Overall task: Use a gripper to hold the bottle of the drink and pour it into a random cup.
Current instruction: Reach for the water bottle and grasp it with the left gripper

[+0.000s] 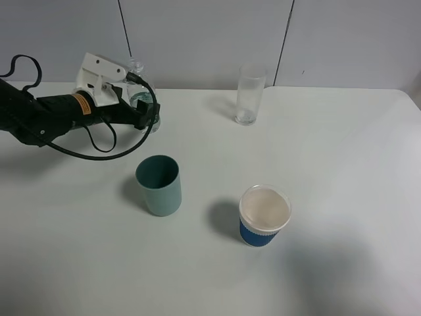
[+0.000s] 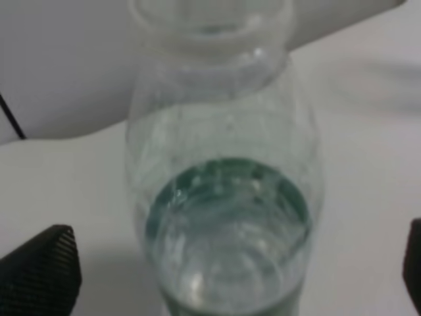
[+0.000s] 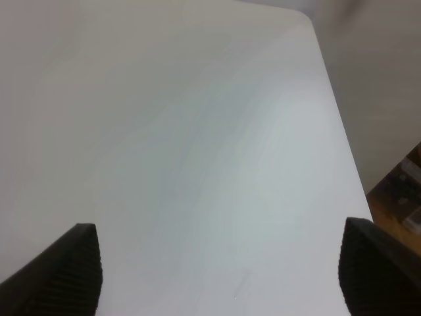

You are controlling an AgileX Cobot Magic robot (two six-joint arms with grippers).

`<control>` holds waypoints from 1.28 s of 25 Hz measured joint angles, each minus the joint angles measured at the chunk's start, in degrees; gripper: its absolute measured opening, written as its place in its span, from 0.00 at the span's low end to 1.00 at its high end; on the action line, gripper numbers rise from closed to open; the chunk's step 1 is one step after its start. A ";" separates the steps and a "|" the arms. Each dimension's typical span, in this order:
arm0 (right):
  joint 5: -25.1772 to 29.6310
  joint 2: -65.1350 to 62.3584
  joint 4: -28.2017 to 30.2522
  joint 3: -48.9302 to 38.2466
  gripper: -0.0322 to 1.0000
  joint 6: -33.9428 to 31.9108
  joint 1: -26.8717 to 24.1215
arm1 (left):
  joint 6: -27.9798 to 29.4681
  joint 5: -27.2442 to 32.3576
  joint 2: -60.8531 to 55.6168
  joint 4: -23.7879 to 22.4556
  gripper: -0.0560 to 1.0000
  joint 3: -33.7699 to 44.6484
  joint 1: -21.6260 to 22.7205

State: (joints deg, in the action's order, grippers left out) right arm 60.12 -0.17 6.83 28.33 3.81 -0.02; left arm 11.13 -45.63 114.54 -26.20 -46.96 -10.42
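Note:
My left gripper isn't ready to close on the bottle: my fingers stop short of its body and would miss, so they need to first move toward the bottle's lower body.
The bottle of the drink (image 1: 137, 70) stands uncapped at the table's back left, clear with liquid inside and a green band low down. My left gripper (image 1: 148, 113) reaches in from the left at its lower body. In the left wrist view the bottle (image 2: 223, 197) fills the middle. The two black fingertips (image 2: 41, 271) stand wide on either side of it with table showing in the gaps, so the gripper is open. The cup (image 1: 250, 94), a tall clear glass, stands at the back centre. My right gripper (image 3: 220, 270) is open over bare table and holds nothing.
A teal plastic cup (image 1: 159, 185) stands in front of the bottle. A white paper cup with a blue sleeve (image 1: 264, 215) is to its right. The left arm's black cable (image 1: 99, 153) loops over the table. The right wrist view shows the table's edge (image 3: 342, 131) with floor beyond.

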 joint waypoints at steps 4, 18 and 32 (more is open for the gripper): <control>0.00 0.00 0.00 0.00 0.75 0.00 0.00 | 1.48 -3.51 3.33 0.00 0.99 -2.19 0.00; 0.00 0.00 0.00 0.00 0.75 0.00 0.00 | 3.59 -11.03 10.54 -0.66 0.99 -5.43 0.00; 0.00 0.00 0.00 0.00 0.75 0.00 0.00 | 2.95 -9.41 10.82 -1.81 0.52 -6.37 0.00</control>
State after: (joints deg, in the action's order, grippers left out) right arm 60.12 -0.17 6.83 28.33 3.81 -0.02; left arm 14.08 -55.04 125.37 -28.01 -53.33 -10.42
